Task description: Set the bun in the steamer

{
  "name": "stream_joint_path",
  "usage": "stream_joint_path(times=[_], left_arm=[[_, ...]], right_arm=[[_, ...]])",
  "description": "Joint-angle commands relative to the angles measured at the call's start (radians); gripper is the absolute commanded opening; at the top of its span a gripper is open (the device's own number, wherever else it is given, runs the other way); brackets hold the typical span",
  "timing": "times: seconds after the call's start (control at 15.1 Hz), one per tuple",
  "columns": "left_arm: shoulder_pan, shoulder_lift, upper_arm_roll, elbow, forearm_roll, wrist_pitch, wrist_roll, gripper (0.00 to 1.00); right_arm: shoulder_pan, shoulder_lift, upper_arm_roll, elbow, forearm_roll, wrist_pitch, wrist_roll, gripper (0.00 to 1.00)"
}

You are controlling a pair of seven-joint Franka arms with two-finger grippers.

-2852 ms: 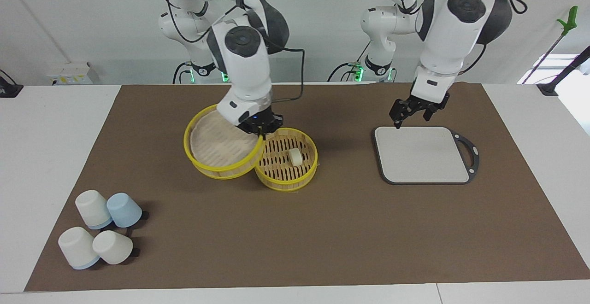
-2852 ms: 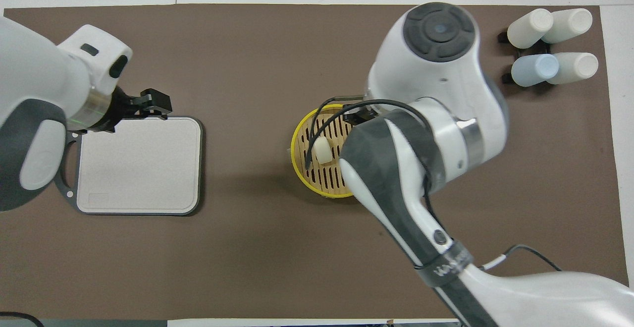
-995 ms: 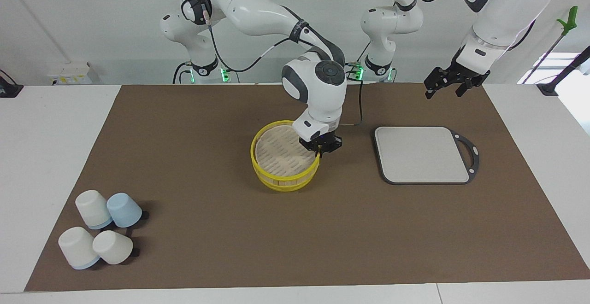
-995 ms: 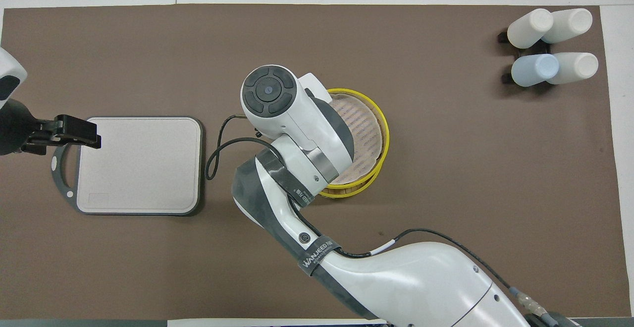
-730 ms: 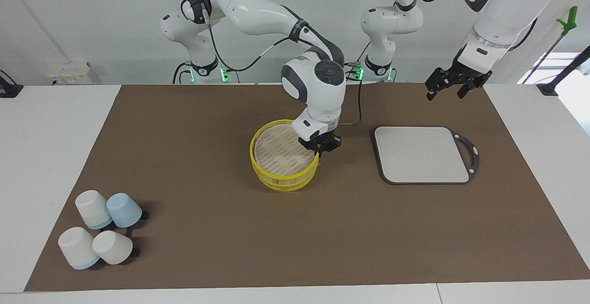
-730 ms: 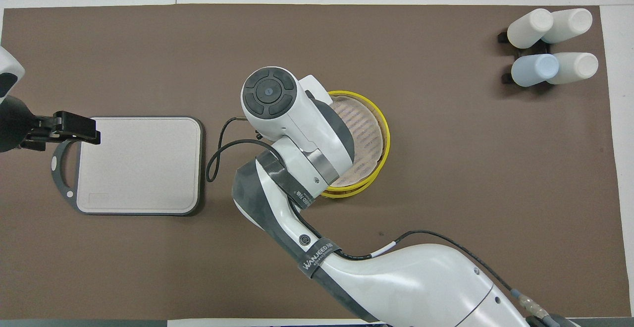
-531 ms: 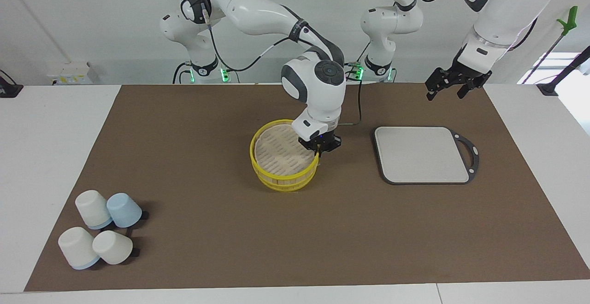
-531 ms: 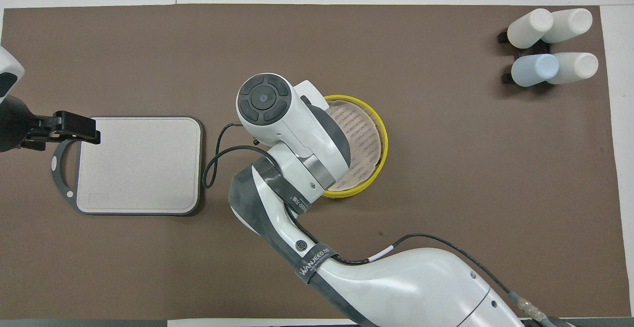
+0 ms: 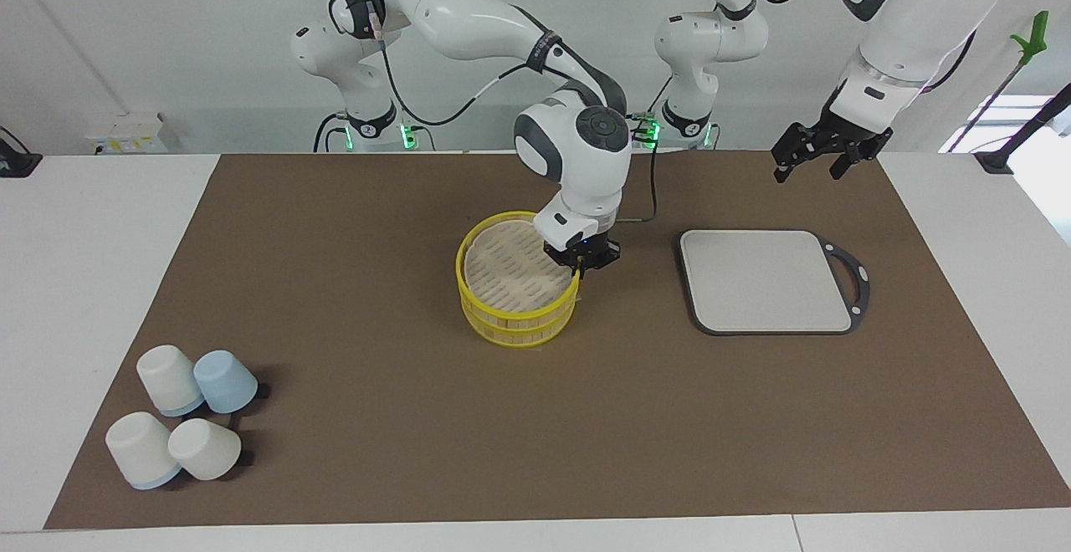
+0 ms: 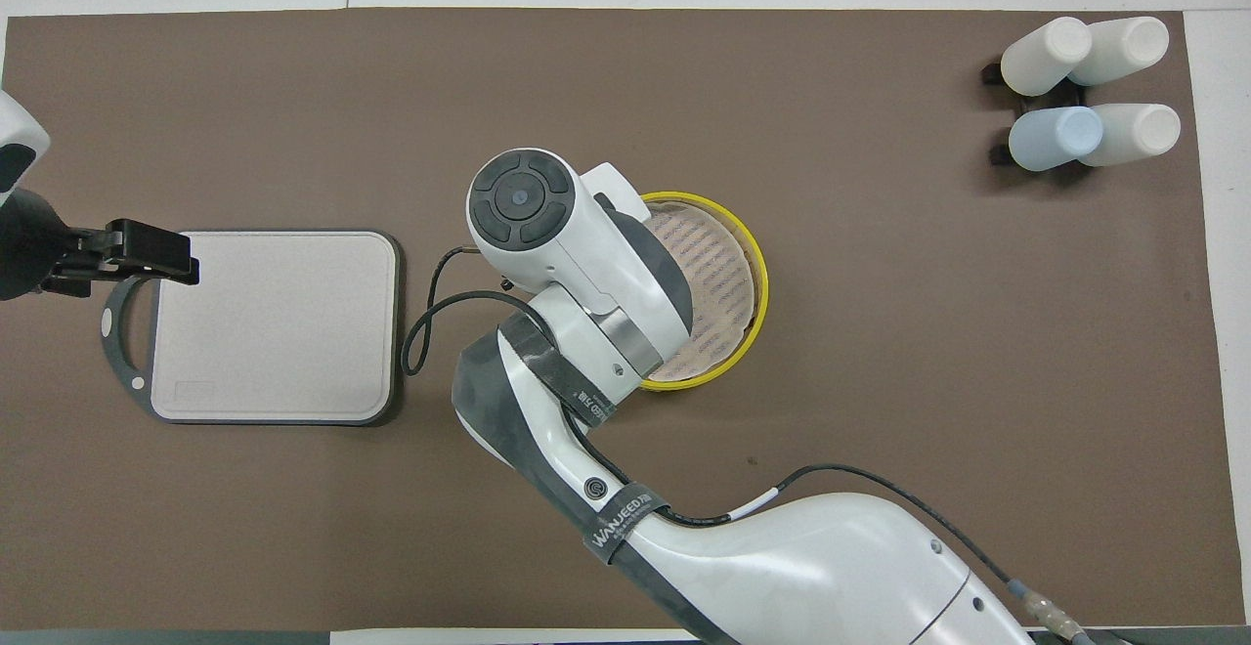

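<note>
The pale slatted top (image 10: 717, 287) is inside the yellow rim (image 10: 764, 287) in the overhead view. My right gripper needs to open now.
The steamer (image 9: 517, 284) stands mid-table as two stacked yellow-rimmed tiers with the pale slatted top (image 9: 506, 264) on it. It also shows in the overhead view (image 10: 723, 274), half covered by my right arm. The bun is hidden inside. My right gripper (image 9: 583, 266) is at the top tier's rim, on the side toward the left arm's end, and is shut on that rim. In the overhead view the wrist hides it. My left gripper (image 9: 807, 163) waits open and empty in the air over the cutting board's handle end (image 10: 147, 259).
A grey cutting board (image 9: 766, 280) with a dark handle lies toward the left arm's end (image 10: 274, 322). Several white and blue cups (image 9: 180, 414) lie at the right arm's end, farther from the robots (image 10: 1085, 88). A brown mat (image 9: 376, 418) covers the table.
My right arm carried the slatted top across onto the tier holding the bun, which is now covered. In the last second the top levelled out. My left gripper rose a little higher and holds still.
</note>
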Motion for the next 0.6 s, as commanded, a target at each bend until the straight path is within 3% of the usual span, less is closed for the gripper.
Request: stream_joint_path(times=[0.0,0.2,0.33,0.53], left_arm=[[-0.01,-0.017,0.014,-0.015,-0.012,0.015,0.016,1.0],[-0.01,-0.017,0.014,-0.015,-0.011,0.017,0.014,1.0],[-0.01,-0.017,0.014,-0.015,-0.012,0.017,0.014,1.0],[-0.012,-0.017,0.014,-0.015,-0.012,0.017,0.014,1.0]], right_arm=[[-0.002,-0.041,0.003,-0.048,0.007,-0.021,0.029,0.0],[-0.002,-0.041,0.003,-0.049,0.007,-0.02,0.032,0.0],[-0.002,-0.041,0.003,-0.049,0.007,-0.02,0.048,0.05],[-0.002,-0.041,0.003,-0.051,0.007,-0.018,0.061,0.35]])
